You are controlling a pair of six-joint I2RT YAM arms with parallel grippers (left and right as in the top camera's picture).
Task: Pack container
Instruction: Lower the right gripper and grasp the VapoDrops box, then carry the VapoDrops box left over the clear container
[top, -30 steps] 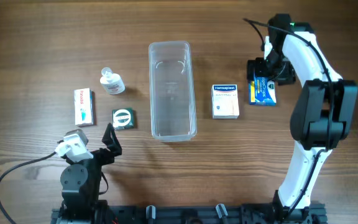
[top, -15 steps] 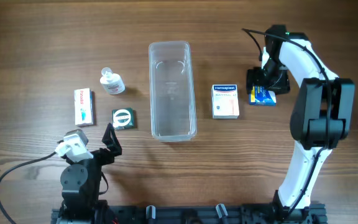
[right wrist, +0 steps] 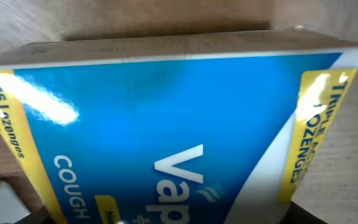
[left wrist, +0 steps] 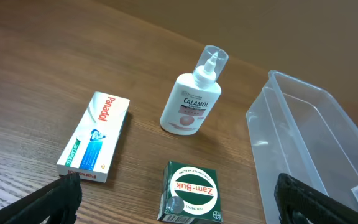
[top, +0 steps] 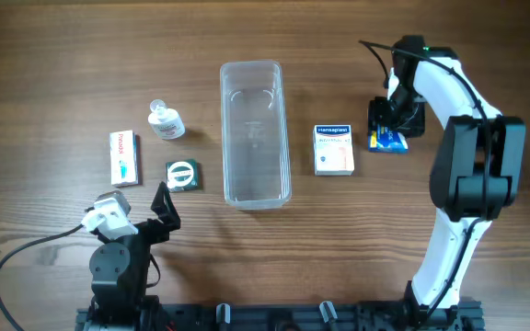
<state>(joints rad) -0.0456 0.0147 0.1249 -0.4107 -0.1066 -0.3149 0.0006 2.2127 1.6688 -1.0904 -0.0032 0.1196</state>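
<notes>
My dark fingers close against the blue and yellow lozenge box [top: 391, 141] from both sides. The box would come up too if I lifted my right gripper now.
The container [top: 255, 175], a long clear plastic tub, stands empty at the middle of the table; its far left corner shows in the left wrist view [left wrist: 316, 143]. To the far right, my right gripper [top: 390, 119] is down over a blue and yellow lozenge box [top: 391, 141] and shut on it. That box [right wrist: 166, 124] fills the right wrist view, with only the dark fingertips [right wrist: 331, 214] showing at the bottom corners. My left gripper [top: 164, 207] rests open near the front left, apart from everything, fingers [left wrist: 58, 199] wide.
A white Hansaplast box [top: 333, 149] lies between the container and the blue box. Left of the container lie a Calamol bottle [top: 166, 121], a Panadol box [top: 124, 157] and a green Zam-Buk box [top: 183, 175], also in the left wrist view [left wrist: 190, 191].
My right gripper came down over the blue lozenge box and its jaws closed on the box's sides. The left arm and the other items have not moved.
</notes>
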